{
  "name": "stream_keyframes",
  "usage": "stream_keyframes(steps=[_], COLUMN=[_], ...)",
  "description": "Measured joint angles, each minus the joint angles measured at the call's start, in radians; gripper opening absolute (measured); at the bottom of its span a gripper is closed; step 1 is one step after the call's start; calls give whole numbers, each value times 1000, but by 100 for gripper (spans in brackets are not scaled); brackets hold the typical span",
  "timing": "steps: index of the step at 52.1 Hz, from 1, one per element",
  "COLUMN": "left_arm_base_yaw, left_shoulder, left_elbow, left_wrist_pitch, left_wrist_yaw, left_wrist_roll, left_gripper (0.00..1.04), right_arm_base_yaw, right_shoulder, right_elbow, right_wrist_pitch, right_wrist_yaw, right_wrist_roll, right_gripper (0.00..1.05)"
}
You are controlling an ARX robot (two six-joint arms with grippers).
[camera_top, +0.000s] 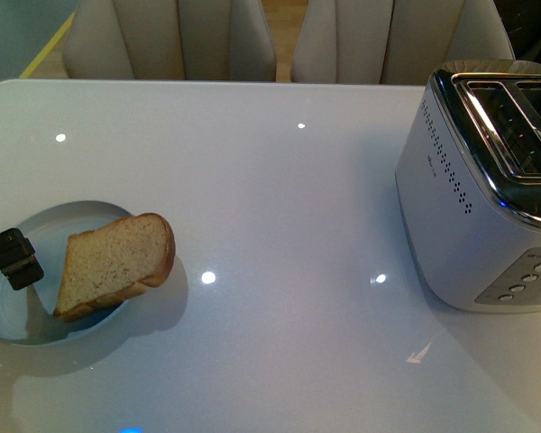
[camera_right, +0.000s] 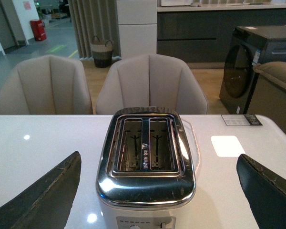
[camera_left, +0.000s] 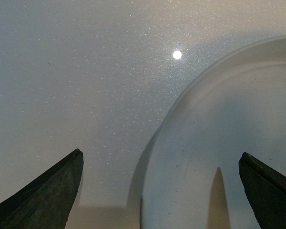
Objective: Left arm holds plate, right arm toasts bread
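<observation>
My left gripper will next lift the plate by its thin bare rim (camera_left: 151, 169), as its broad side is far wider than my open fingers.
The pale blue-grey plate (camera_top: 72, 219) lies at the table's left front. A slice of brown bread (camera_top: 113, 263) rests on it, tilted, its rounded top overhanging the right rim. My left gripper (camera_top: 9, 257) hovers at the plate's left side, open. In the left wrist view that gripper (camera_left: 160, 153) straddles the plate's rim (camera_left: 181, 105), with one fingertip (camera_left: 47, 195) over bare table and the other (camera_left: 267, 191) over the plate; nothing is between them. My right gripper (camera_right: 158, 155) is open and empty, above and in front of the toaster (camera_right: 145, 181); it is out of the front view.
The silver two-slot toaster (camera_top: 487, 189) stands at the table's right, both slots (camera_right: 145, 150) empty. Its buttons (camera_top: 523, 280) face the front. Beige chairs (camera_top: 171, 41) line the far table edge. A lamp's white reflection (camera_right: 227, 145) lies beside the toaster.
</observation>
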Motion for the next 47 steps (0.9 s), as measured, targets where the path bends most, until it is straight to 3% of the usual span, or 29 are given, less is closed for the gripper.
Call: stream_keyframes(steps=[26,36,47], left_arm_base_yaw=[-24,-20,-12], left_shoulder=[54,54,54], left_elbow=[2,-10,-24], left_wrist_pitch=[32,40,51], left_wrist_yaw=[76,91,98], left_wrist_roll=[-8,-13,-24], left_gripper=[97,72,37], right_arm_base_yaw=[0,0,0], right_shoulder=[0,0,0], right_elbow=[0,0,0], right_wrist_pitch=[0,0,0], right_wrist_yaw=[0,0,0], right_wrist_roll=[0,0,0], right_gripper=[96,96,96])
